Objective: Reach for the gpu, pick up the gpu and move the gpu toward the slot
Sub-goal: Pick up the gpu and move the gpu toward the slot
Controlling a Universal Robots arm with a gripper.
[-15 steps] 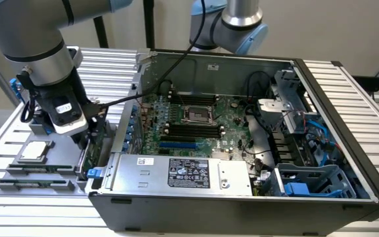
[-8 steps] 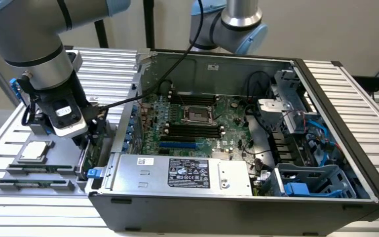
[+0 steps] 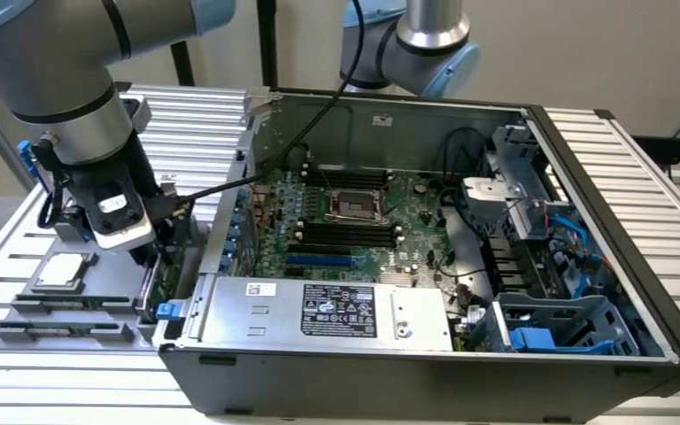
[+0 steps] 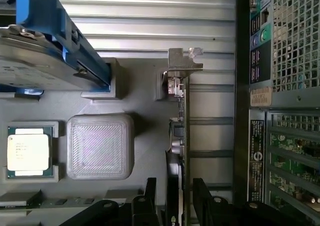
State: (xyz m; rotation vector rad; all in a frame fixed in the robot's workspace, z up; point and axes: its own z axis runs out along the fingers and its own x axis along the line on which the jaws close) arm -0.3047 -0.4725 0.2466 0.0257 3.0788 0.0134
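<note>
I should next use my gripper to grab the GPU by its upper edge [image 4: 181, 198] and move it toward the slot, as the case's rear side [image 4: 242, 105] is close beside it.
The gpu [image 4: 179, 136] stands on edge in the grey holder tray [image 4: 145, 100], seen edge-on as a thin green card with its silver bracket [image 4: 184, 60] at the far end. My gripper [image 4: 177, 203] is down over the card's near end, a black finger [image 4: 150, 198] on each side and narrow gaps still showing, so it is open around the card. In the exterior view the gripper [image 3: 157, 243] hangs by the case's outer wall at the exterior view's left, with the gpu's green edge [image 3: 166, 276] just under it. The blue slot [image 3: 316, 261] lies on the motherboard inside the open case.
The tray also holds a silver hard drive with blue rails [image 4: 40, 55], a square processor chip [image 4: 28, 151], a grey ribbed pad [image 4: 100, 146] and memory sticks [image 3: 68, 305]. The case's rear wall [image 4: 280, 85] stands close beside the card. A power supply [image 3: 328, 310] sits at the case's rear end, along the side nearest the exterior camera.
</note>
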